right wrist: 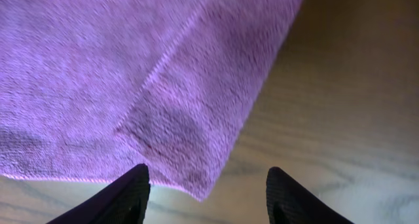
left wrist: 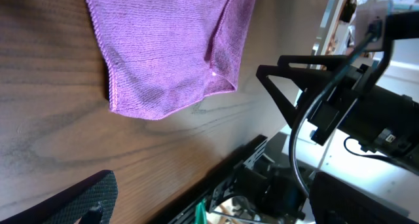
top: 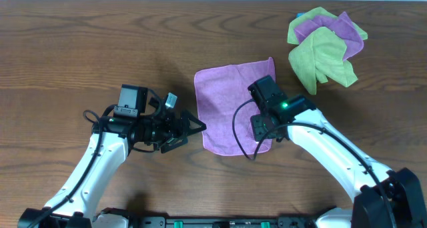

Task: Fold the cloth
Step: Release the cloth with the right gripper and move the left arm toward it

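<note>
My right gripper grabs the purple cloth at its near corner next, by the turned-over flap, to draw the cloth nearer for folding.
A purple cloth lies spread flat on the wooden table in the middle. It also shows in the left wrist view and the right wrist view, where its near right corner has a small turned-over flap. My right gripper is open just above that corner, which lies between the two fingers. My left gripper is open and empty, just left of the cloth's near left edge, with its fingers wide apart.
A heap of green and purple cloths lies at the back right. The right arm shows in the left wrist view beyond the cloth. The table's front edge is well away from both grippers.
</note>
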